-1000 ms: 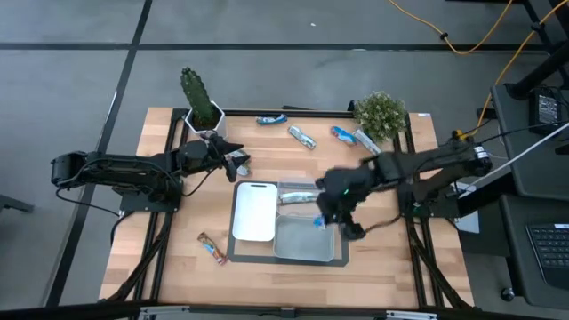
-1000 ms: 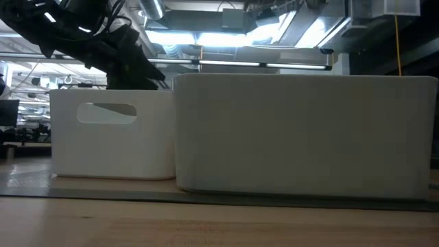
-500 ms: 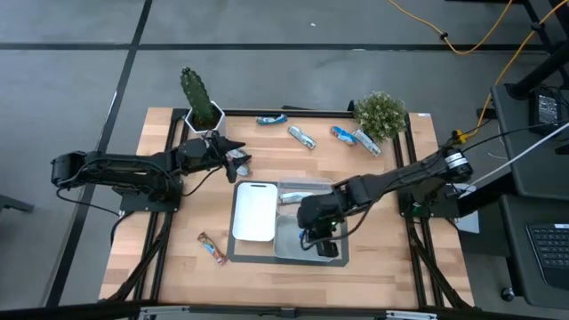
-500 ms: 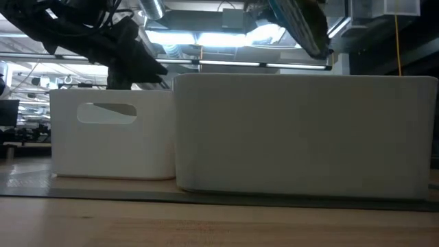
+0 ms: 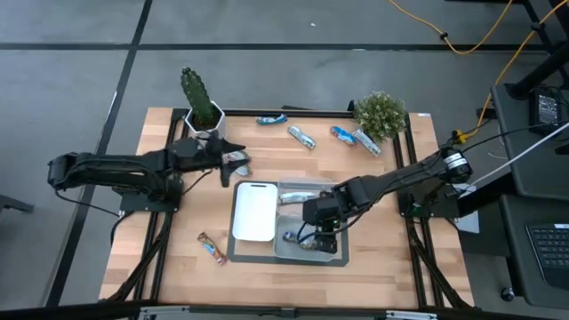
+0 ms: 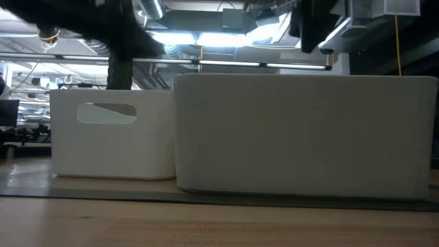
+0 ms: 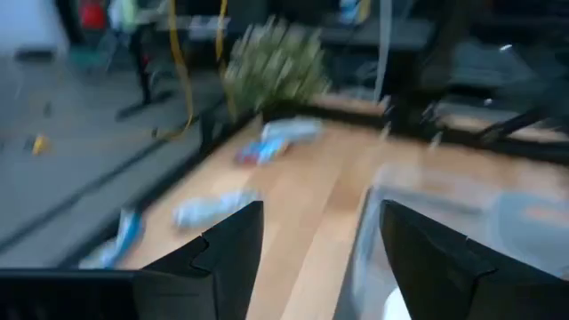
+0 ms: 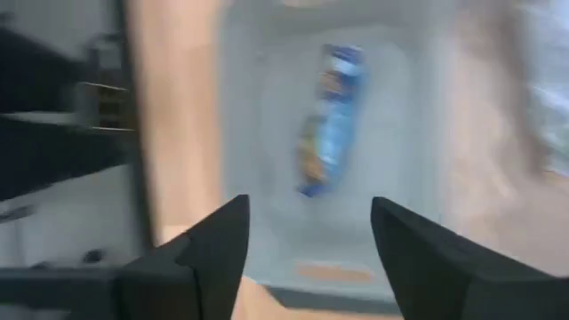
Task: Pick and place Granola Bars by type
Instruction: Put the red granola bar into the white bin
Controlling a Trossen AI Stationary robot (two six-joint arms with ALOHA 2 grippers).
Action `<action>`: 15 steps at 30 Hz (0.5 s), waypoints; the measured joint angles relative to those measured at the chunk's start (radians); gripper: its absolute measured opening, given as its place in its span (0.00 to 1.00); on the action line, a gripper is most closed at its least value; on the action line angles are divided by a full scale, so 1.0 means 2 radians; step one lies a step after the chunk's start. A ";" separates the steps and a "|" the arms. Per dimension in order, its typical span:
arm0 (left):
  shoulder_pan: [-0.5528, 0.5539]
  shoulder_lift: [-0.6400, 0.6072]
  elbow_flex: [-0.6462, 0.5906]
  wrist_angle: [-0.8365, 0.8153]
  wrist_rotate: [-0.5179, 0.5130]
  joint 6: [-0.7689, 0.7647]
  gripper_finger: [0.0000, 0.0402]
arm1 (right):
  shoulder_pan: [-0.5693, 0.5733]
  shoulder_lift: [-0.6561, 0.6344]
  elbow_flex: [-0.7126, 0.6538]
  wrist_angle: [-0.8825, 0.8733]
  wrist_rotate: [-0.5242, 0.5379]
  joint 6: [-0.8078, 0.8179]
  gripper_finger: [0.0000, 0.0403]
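Note:
I should grab the brown bar by the middle of its wrapper (image 5: 212, 249) with my left gripper next. Then it can go into the white tub (image 5: 255, 212) where it is sorted.
My right gripper (image 5: 313, 238) (image 8: 309, 258) hangs open above the near compartment of the clear-and-white tray (image 5: 331, 258). A blue granola bar (image 8: 331, 120) (image 5: 292, 236) lies flat on that compartment's floor, clear of the fingers. A silver bar (image 5: 298, 195) lies in the far compartment. My left gripper (image 5: 233, 164) (image 7: 320, 258) hovers open left of the tray's far corner, with nothing between its fingers. Loose on the table lie a blue bar (image 5: 271, 119), a silver bar (image 5: 302, 137), a blue-red bar (image 5: 341, 133), another silver bar (image 5: 366, 142) and a brown bar (image 5: 212, 249).
A cactus in a white pot (image 5: 201, 100) stands at the far left and a bushy plant (image 5: 380, 114) at the far right. The white tub (image 5: 253, 212) sits left of the tray. In the low view both white containers (image 6: 305, 134) block the table behind them.
My right gripper has gone toward the table's near edge and a little left, over the tray's near compartment. It has opened and let go of the blue bar, which has dropped onto the compartment floor.

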 joint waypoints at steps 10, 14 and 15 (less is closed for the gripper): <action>-0.165 -0.053 0.226 -0.320 0.041 -0.003 0.44 | 0.072 -0.074 -0.008 -0.039 0.312 -0.003 0.60; -0.247 -0.023 0.298 -0.423 0.034 -0.093 0.44 | 0.071 -0.117 -0.040 -0.022 0.324 -0.009 0.59; -0.267 -0.011 0.310 -0.440 0.034 -0.114 0.44 | 0.070 -0.129 -0.052 -0.013 0.324 -0.018 0.58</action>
